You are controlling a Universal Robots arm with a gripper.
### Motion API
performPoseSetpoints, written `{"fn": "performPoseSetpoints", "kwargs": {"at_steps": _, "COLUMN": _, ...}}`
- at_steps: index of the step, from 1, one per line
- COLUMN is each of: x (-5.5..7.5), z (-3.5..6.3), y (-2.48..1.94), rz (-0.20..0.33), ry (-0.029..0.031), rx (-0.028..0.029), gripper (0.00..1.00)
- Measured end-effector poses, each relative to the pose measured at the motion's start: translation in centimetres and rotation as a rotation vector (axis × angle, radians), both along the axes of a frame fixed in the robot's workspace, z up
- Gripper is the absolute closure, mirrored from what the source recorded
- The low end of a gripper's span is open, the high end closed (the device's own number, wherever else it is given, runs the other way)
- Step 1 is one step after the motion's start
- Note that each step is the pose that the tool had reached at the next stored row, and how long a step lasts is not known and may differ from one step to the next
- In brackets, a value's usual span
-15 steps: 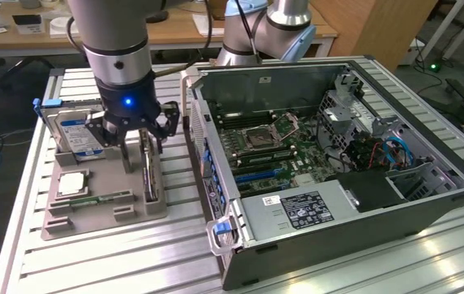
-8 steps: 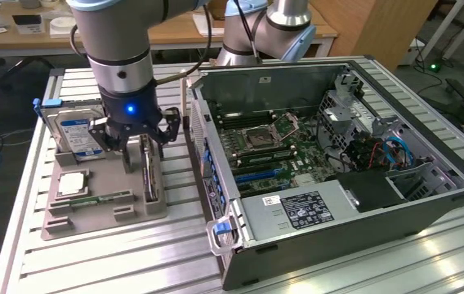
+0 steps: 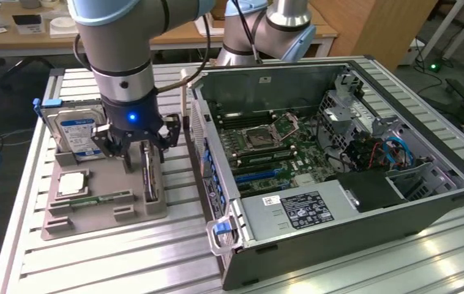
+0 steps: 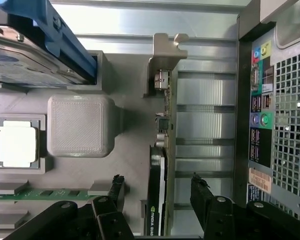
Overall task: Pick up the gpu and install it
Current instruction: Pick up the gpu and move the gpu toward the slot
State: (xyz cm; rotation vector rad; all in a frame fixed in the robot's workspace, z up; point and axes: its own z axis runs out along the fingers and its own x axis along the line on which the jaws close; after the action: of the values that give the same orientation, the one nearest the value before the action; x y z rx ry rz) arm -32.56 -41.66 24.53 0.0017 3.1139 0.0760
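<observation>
I should grab the GPU next by its black shroud section (image 4: 157, 197), where two flat sides face outward. Small parts stick out near the GPU's bracket.
The gpu (image 3: 149, 179) is a thin black card standing on edge in a slot of the grey holder tray (image 3: 62, 228), beside the open computer case (image 3: 428, 202). My gripper (image 3: 141, 147) hangs over its middle, open, with one finger on each side of the card and nothing held. In the wrist view the gpu (image 4: 156, 205) runs edge-on between the two black fingertips (image 4: 118, 184), with gaps on both sides. Its silvery bracket end (image 4: 162, 80) sits in the tray's notch.
The tray also holds a silver hard drive (image 3: 77, 130) with a blue-white label, a square processor (image 3: 72, 182) and a green memory stick (image 3: 101, 199). Inside the case lies the green motherboard (image 3: 269, 147) with blue slots (image 3: 255, 176). The case's rear ports (image 4: 262, 100) are close beside the gpu.
</observation>
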Motion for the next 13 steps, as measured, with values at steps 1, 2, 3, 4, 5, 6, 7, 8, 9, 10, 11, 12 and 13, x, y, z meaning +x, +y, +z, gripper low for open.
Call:
{"fn": "performPoseSetpoints", "kwargs": {"at_steps": 1, "x": 0.0, "z": -0.18, "y": 0.00, "rz": 0.000, "ry": 0.0000, "rx": 0.0000, "gripper": 0.35}}
{"fn": "performPoseSetpoints", "kwargs": {"at_steps": 2, "x": 0.0, "z": -0.37, "y": 0.00, "rz": 0.000, "ry": -0.0001, "rx": 0.0001, "gripper": 0.35}}
{"fn": "performPoseSetpoints", "kwargs": {"at_steps": 3, "x": 0.0, "z": -0.57, "y": 0.00, "rz": 0.000, "ry": 0.0000, "rx": 0.0000, "gripper": 0.35}}
{"fn": "performPoseSetpoints", "kwargs": {"at_steps": 4, "x": 0.0, "z": -0.74, "y": 0.00, "rz": 0.000, "ry": 0.0002, "rx": 0.0001, "gripper": 0.35}}
{"fn": "performPoseSetpoints", "kwargs": {"at_steps": 5, "x": 0.0, "z": -0.92, "y": 0.00, "rz": 0.000, "ry": 0.0003, "rx": 0.0001, "gripper": 0.35}}
{"fn": "performPoseSetpoints", "kwargs": {"at_steps": 6, "x": 0.0, "z": -1.10, "y": 0.00, "rz": 0.000, "ry": 0.0003, "rx": 0.0001, "gripper": 0.35}}
{"fn": "performPoseSetpoints", "kwargs": {"at_steps": 7, "x": 0.0, "z": -1.28, "y": 0.00, "rz": 0.000, "ry": 0.0003, "rx": 0.0000, "gripper": 0.35}}
{"fn": "performPoseSetpoints", "kwargs": {"at_steps": 8, "x": 0.0, "z": -1.46, "y": 0.00, "rz": 0.000, "ry": 0.0002, "rx": 0.0001, "gripper": 0.35}}
{"fn": "performPoseSetpoints", "kwargs": {"at_steps": 9, "x": 0.0, "z": -1.66, "y": -0.01, "rz": -0.003, "ry": 0.0003, "rx": -0.0001, "gripper": 0.35}}
{"fn": "performPoseSetpoints", "kwargs": {"at_steps": 10, "x": 0.0, "z": -1.83, "y": -0.03, "rz": -0.007, "ry": 0.0003, "rx": -0.0004, "gripper": 0.35}}
{"fn": "performPoseSetpoints", "kwargs": {"at_steps": 11, "x": 0.0, "z": -2.02, "y": -0.03, "rz": -0.011, "ry": 0.0003, "rx": -0.0005, "gripper": 0.35}}
{"fn": "performPoseSetpoints", "kwargs": {"at_steps": 12, "x": 0.0, "z": -2.20, "y": -0.03, "rz": -0.016, "ry": 0.0003, "rx": -0.0007, "gripper": 0.35}}
{"fn": "performPoseSetpoints", "kwargs": {"at_steps": 13, "x": 0.0, "z": -2.38, "y": -0.03, "rz": -0.020, "ry": 0.0003, "rx": -0.0008, "gripper": 0.35}}
